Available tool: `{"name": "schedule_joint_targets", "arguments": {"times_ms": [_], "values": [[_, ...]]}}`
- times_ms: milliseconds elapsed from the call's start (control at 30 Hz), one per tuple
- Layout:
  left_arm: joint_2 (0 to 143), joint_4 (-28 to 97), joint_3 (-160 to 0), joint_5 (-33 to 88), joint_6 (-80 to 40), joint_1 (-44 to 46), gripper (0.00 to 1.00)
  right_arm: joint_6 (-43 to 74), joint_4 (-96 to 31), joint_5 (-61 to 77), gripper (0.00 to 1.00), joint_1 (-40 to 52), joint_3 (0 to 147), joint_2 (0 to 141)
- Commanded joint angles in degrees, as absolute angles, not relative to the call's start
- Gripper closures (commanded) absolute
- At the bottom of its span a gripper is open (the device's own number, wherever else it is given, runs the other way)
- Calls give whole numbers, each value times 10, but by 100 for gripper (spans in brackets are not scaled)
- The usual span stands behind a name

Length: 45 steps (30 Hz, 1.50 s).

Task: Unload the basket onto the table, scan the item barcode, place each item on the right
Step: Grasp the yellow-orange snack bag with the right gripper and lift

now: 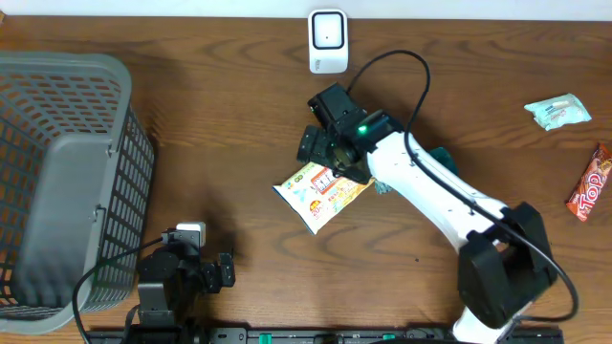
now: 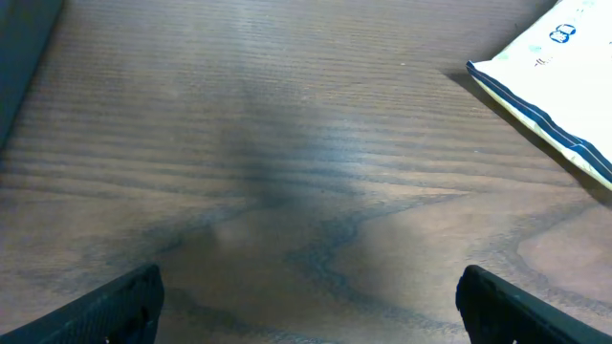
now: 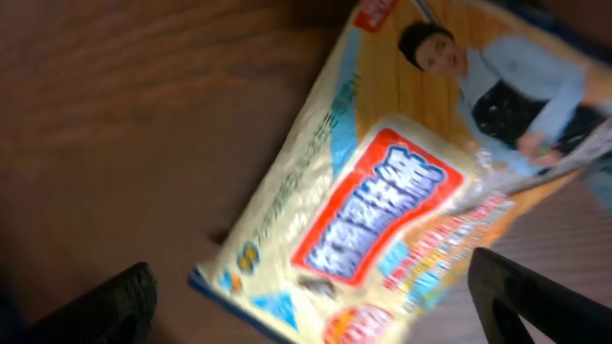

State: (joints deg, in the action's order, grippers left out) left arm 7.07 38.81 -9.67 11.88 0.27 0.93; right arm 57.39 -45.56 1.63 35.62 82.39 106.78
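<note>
The snack packet needs its bottom free to scan, so the robot's right gripper should grab the packet by its printed side (image 1: 319, 193) around the red label (image 1: 324, 181).
A cream and orange snack packet (image 1: 320, 191) lies flat at the table's centre, printed face up. My right gripper (image 1: 330, 158) hovers over its far end, open. In the right wrist view the blurred packet (image 3: 402, 191) fills the space between the spread fingers of that gripper (image 3: 316, 306), and nothing is gripped. The left gripper (image 1: 226, 270) rests low near the front left, open and empty. In the left wrist view this gripper (image 2: 311, 306) faces bare wood, with one corner of the packet (image 2: 564, 76) at upper right. A white scanner (image 1: 327, 40) stands at the far edge.
A grey mesh basket (image 1: 134, 162) fills the left side. A pale teal packet (image 1: 557, 111) and a red bar (image 1: 590, 183) lie at the right edge. Something teal (image 1: 442, 158) shows partly under the right arm.
</note>
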Motion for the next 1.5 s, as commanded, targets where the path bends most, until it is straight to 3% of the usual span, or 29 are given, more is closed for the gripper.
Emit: {"name": "schedule_joint_targets", "arguments": {"times_ms": [0, 133, 367, 433, 467, 500, 533, 667, 900, 1167, 1300, 1467], "values": [[70, 395, -94, 119, 8, 10, 2, 696, -427, 17, 1, 369, 815, 1107], [70, 395, -94, 119, 8, 10, 2, 727, -392, 21, 2, 368, 815, 1136], [70, 395, -94, 119, 8, 10, 2, 751, -397, 22, 20, 367, 815, 1200], [70, 395, -94, 119, 8, 10, 2, 743, -397, 38, 46, 366, 815, 1222], [70, 395, -94, 119, 8, 10, 2, 729, -398, 67, 70, 366, 815, 1241], [70, 395, -94, 119, 8, 10, 2, 717, -396, 83, 80, 366, 815, 1249], [70, 395, -94, 119, 8, 10, 2, 701, -395, 97, 97, 366, 815, 1254], [70, 395, -94, 119, 8, 10, 2, 628, -394, 157, 99, 355, 815, 1247], [70, 395, -94, 119, 8, 10, 2, 445, -396, 399, 99, 264, 817, 1167], [70, 395, -94, 119, 8, 10, 2, 366, -481, 645, 99, 167, 817, 1139], [70, 395, -94, 119, 8, 10, 2, 358, -587, 736, 98, 142, 817, 1139], [70, 395, -94, 119, 8, 10, 2, 362, -786, 740, 99, 122, 817, 1139]]}}
